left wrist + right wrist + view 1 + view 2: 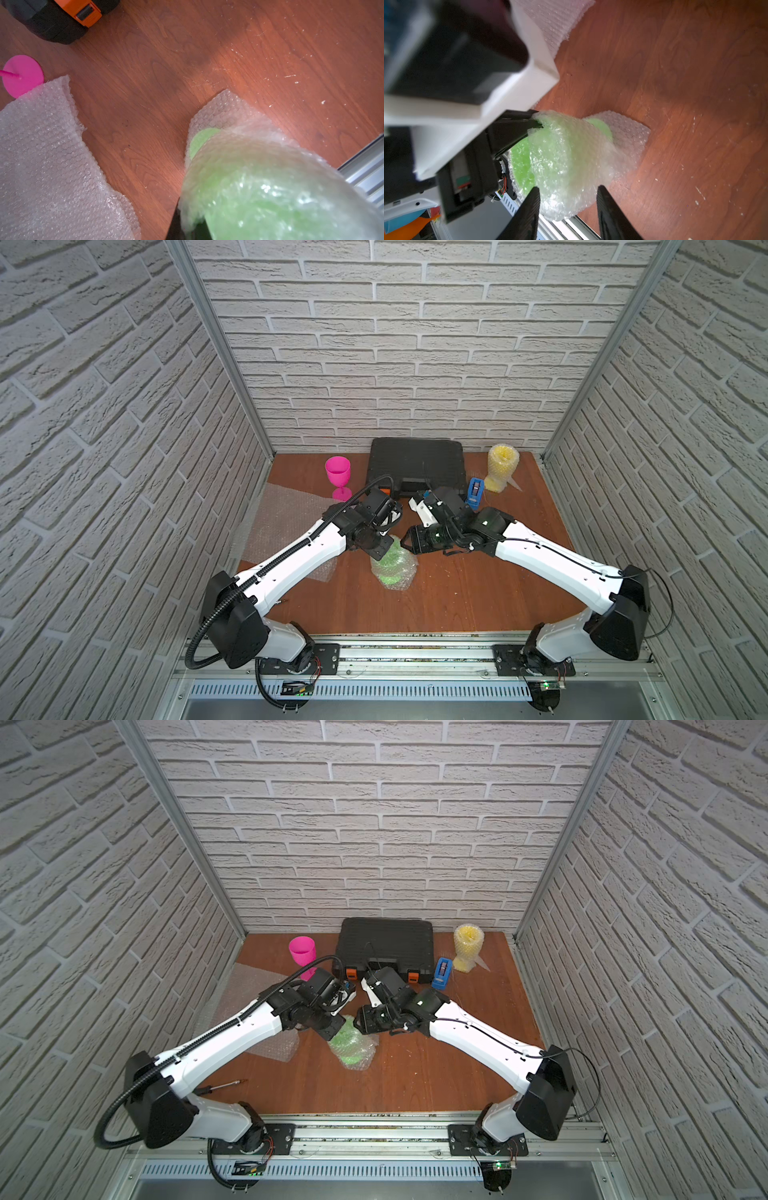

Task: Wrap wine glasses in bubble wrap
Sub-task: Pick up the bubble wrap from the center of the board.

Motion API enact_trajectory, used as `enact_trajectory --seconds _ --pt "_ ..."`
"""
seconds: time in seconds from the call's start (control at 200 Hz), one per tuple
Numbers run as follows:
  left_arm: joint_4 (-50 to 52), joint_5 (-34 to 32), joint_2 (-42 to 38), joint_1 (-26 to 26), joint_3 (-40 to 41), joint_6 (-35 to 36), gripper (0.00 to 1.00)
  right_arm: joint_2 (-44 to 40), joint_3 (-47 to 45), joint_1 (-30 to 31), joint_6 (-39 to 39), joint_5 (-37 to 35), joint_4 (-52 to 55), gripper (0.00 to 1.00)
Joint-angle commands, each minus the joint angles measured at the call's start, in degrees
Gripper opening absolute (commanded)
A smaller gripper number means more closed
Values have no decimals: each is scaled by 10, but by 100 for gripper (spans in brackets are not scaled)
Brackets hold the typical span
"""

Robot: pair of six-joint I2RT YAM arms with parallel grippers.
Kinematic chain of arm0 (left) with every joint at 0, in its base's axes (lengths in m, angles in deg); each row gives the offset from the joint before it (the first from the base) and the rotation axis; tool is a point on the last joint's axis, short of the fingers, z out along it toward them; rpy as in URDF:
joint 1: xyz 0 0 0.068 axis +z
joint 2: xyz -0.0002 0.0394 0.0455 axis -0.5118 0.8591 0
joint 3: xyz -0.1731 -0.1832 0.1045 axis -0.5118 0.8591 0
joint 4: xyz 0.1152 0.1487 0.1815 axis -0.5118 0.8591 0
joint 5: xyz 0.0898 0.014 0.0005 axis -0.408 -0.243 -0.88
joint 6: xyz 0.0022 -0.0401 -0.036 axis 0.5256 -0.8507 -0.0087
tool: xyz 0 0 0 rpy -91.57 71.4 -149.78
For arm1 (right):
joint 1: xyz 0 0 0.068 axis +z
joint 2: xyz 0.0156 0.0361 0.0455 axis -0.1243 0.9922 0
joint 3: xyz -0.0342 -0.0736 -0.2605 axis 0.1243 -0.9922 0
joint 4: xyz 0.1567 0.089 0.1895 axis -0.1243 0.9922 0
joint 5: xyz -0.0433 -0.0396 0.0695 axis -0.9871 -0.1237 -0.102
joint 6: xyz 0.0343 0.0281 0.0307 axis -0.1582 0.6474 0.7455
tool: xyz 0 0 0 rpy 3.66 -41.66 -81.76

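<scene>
The right gripper grips the lime green wine glass by the bowl's rim next, opposite the left gripper. That leaves its foot free to set it upright.
The lime green wine glass is at mid-table, swathed in bubble wrap. Its foot shows through the wrap near the table. My left gripper is shut on the bubble wrap's edge at the bowl's rim. My right gripper is open, its fingers either side of the wrapped bowl. The pink wine glass stands bare at the back left. The yellow wine glass stands wrapped at the back right. A flat bubble wrap sheet lies on the left.
A black tool case with orange latches sits at the back middle, with a blue tape dispenser to its right. A screwdriver lies near the front left. A metal rail borders the table's front, and brick walls enclose the other sides.
</scene>
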Motion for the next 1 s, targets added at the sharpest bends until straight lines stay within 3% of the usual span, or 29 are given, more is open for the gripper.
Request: enact_trajectory --seconds 0.0,0.39,0.62,0.69,0.765,0.845,0.995 --pt "-17 -11 -4 -3 0 -16 1 24 24 12 52 -57 56 46" --pt "-122 69 -36 -5 52 -79 2 117 72 22 57 -103 84 29" --pt "-184 97 -69 -5 85 -121 4 143 107 18 35 -137 131 26" --pt "-192 94 -81 -4 90 -126 11 143 118 12 26 -149 150 11" --pt "-186 69 -95 -3 87 -119 26 135 127 1 15 -163 170 3" --pt "-186 36 -117 -1 86 -104 43 124 135 -16 4 -180 190 3" --pt "-202 -17 -164 16 91 -77 61 109 147 -67 -28 -188 210 3"
